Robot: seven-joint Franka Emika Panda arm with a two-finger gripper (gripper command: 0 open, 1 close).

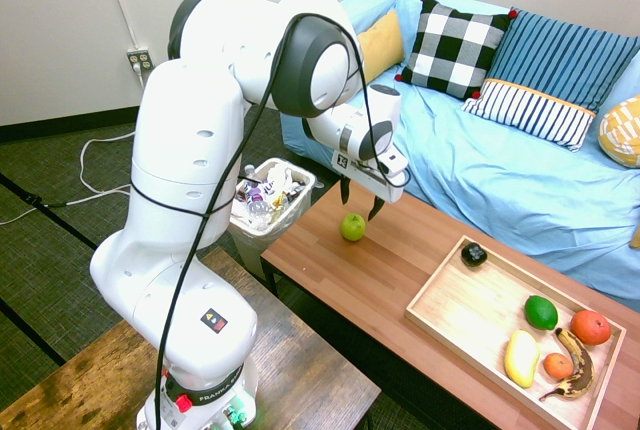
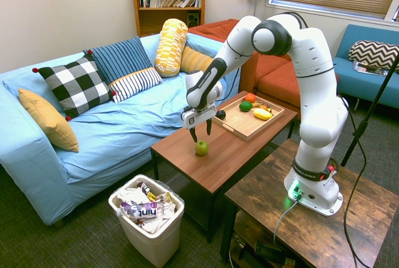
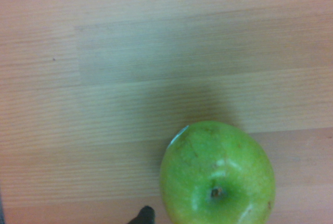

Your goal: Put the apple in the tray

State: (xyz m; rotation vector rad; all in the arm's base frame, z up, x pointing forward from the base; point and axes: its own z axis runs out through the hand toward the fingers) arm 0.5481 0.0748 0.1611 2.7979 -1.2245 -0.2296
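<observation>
My gripper's fingers stop above the apple's top, so it is too early to close and closing now would miss the apple. The gripper lowers first.
The yellow-green apple (image 1: 352, 227) (image 2: 201, 148) (image 3: 217, 173) rests on the reddish-brown table near its end by the waste bin. My gripper (image 1: 360, 205) (image 2: 201, 132) hangs open just above the apple, its two dark fingers spread to either side and clear of the fruit. The light wooden tray (image 1: 463, 306) (image 2: 240, 126) lies at the table's other end. It holds a darker green fruit (image 1: 540, 312), an orange one, a yellow one, a banana and a small dark object. In the wrist view the apple fills the lower right with its stem end facing the camera.
A white waste bin (image 1: 268, 200) (image 2: 147, 221) full of wrappers stands on the floor beside the table end. A blue sofa (image 2: 93, 131) with several cushions runs along the table's far side. A dark wooden side table (image 2: 293, 218) bears the arm.
</observation>
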